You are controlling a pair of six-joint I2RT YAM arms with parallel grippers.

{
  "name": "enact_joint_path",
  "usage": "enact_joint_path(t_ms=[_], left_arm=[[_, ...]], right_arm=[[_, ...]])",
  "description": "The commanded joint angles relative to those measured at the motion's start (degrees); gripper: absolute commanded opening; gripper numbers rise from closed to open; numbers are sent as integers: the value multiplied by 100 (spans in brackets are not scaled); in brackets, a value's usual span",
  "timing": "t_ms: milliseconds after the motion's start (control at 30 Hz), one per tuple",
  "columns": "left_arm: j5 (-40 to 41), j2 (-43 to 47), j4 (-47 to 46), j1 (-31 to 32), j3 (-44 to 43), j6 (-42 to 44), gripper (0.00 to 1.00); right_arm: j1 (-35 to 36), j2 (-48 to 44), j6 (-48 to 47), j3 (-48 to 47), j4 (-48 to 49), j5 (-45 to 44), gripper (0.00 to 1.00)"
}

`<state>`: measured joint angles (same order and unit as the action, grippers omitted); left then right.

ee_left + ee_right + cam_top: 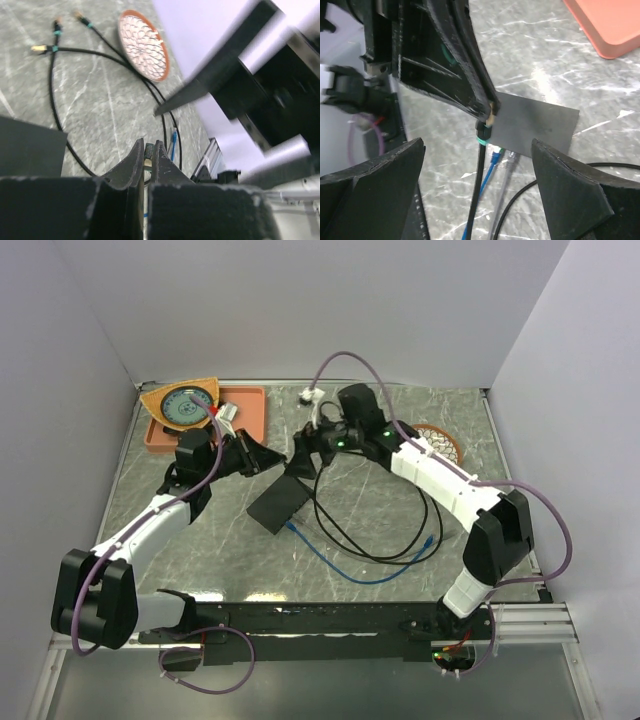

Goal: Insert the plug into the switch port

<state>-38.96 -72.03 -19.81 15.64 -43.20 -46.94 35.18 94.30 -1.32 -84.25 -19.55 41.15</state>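
Note:
My right gripper grabs the plug at the green part by the plug's cable end (482, 140) next, since the plug's tip stays free for the switch port.
My left gripper (272, 457) is shut on a small plug (146, 152) with a gold-green tip and holds it above the table. In the right wrist view the plug (490, 113) sits at the left fingertips, and its black cable (479, 180) with a green band hangs down. The flat black switch box (280, 502) lies just below both grippers and also shows in the right wrist view (535, 125). A blue cable (495, 156) meets the box's near edge; the ports themselves do not show clearly. My right gripper (477, 185) is open and empty, close beside the left one.
An orange tray (250, 412) with a round dial stands at the back left. A round patterned coaster (440, 442) lies at the right. Black cable loops (350, 530) and a blue cable (370, 575) lie on the marble table right of the box.

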Motion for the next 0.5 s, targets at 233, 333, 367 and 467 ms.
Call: enact_joint_path(t_ms=[233,333,367,467], left_arm=[[960,154,997,9,-549,-412,1],[890,110,892,9,-505,-518,1],[873,93,848,9,-479,-544,1],[785,58,734,9,-435,-606,1]], right_arm=[[1148,88,-571,-619,-462,-3383,78],[1289,123,-615,-593,-427,-3639,67],[1307,176,-615,-619,-444,-3779,63],[1351,255,-589,-628,-444,-3886,59]])
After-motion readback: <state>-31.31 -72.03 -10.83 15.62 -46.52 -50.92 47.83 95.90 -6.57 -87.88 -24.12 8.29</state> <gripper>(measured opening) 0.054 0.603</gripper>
